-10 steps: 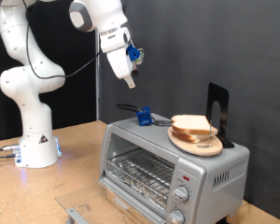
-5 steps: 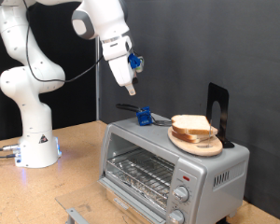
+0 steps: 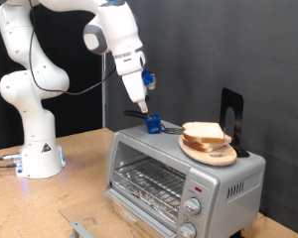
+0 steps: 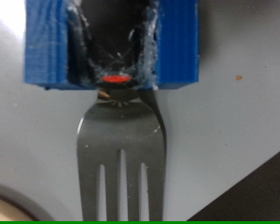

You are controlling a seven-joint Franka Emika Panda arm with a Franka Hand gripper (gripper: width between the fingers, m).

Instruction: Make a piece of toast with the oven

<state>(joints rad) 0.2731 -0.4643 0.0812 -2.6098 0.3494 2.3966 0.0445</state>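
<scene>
My gripper's fingers are above the blue block (image 3: 154,124) (image 4: 47,47) on the oven's top, so they would miss it if they closed now. My gripper needs to go lower before it closes.
The silver oven (image 3: 179,174) stands at the exterior view's lower right, its glass door open and the wire rack visible inside. The piece of toast (image 3: 204,132) lies with another slice on a round wooden plate (image 3: 211,154) on the oven's top. A fork with a blue block handle (image 3: 153,123) lies on the oven's top to the plate's left. It fills the wrist view, blue block (image 4: 47,47) and metal tines (image 4: 121,163). My gripper (image 3: 142,105) hangs just above the blue block and holds nothing. Its fingers do not show in the wrist view.
A black upright bracket (image 3: 231,117) stands behind the plate on the oven's top. The oven's round knobs (image 3: 193,206) run down its right side. The robot's white base (image 3: 38,159) stands on the wooden table at the exterior view's left. A metal piece (image 3: 81,228) lies at the table's front.
My gripper has come down and moved toward the exterior view's right, from well above the oven to just over the fork's blue block. Nothing else has moved.
</scene>
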